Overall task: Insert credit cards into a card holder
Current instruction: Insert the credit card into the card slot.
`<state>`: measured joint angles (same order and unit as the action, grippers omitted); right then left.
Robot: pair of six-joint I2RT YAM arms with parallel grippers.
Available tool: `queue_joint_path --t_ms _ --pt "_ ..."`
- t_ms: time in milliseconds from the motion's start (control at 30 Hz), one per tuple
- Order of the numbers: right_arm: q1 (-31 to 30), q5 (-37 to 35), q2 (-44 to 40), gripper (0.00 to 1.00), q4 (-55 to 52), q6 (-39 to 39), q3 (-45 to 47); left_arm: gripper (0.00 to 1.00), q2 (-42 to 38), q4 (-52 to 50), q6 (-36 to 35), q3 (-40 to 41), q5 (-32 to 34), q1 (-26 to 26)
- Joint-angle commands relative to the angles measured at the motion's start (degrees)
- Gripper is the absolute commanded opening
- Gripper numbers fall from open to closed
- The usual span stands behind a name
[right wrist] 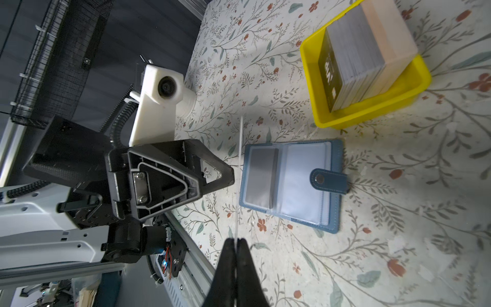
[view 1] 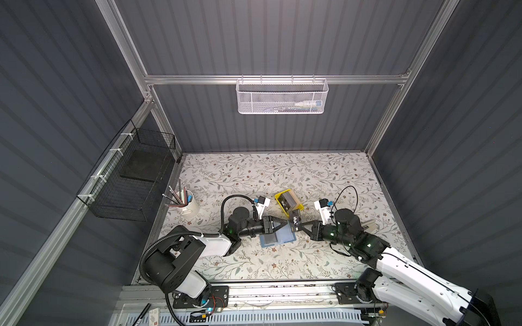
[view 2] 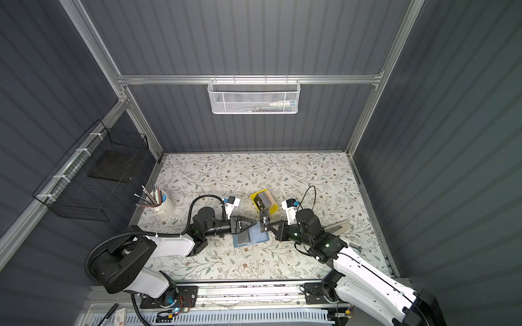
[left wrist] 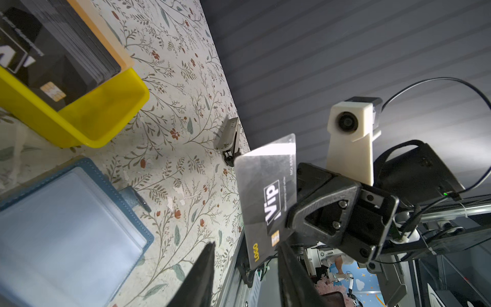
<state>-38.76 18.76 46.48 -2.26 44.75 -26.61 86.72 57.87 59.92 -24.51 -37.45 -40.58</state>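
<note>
My left gripper will reach the VIP credit card and grab the card's long edge opposite my right gripper, leaving the card's other long edge free to insert.
The blue card holder [view 1: 279,242] lies open on the table, clear sleeves up, with a grey card [right wrist: 261,180] in one sleeve and its snap tab [right wrist: 329,180] sticking up. My right gripper [right wrist: 235,240] is shut on one black VIP credit card [left wrist: 265,191] and holds it upright in the air, well above the holder. My left gripper [left wrist: 247,244] hovers over the holder, open, with its tips close to the held card and nothing gripped. In both top views the two grippers [view 1: 286,223] [view 2: 270,224] meet tip to tip. More credit cards [right wrist: 353,55] stand stacked in the tray.
The yellow tray [view 1: 299,208] sits just behind the holder. A white mug of pens [view 1: 187,203] stands at the left. A small grey device [view 1: 370,224] lies by the right wall. A black wire basket [view 1: 132,180] and a white mesh basket [view 1: 282,96] hang on the walls.
</note>
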Motion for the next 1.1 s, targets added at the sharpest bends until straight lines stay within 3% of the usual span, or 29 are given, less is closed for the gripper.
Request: queue_joint_path --t_ms 0,333,1067 --pt "0.0 3.5 -1.1 0.01 5.5 2.9 1.5 0.41 0.3 3.2 1.2 1.2 -1.9 -0.3" --pt "0.4 6.3 -0.8 0.01 11.8 5.7 3.3 0.41 0.2 6.4 3.6 1.7 -3.4 -0.4" --pt "0.9 7.7 1.8 0.01 16.1 7.3 5.3 0.30 2.3 13.8 7.6 2.2 -4.3 -0.9"
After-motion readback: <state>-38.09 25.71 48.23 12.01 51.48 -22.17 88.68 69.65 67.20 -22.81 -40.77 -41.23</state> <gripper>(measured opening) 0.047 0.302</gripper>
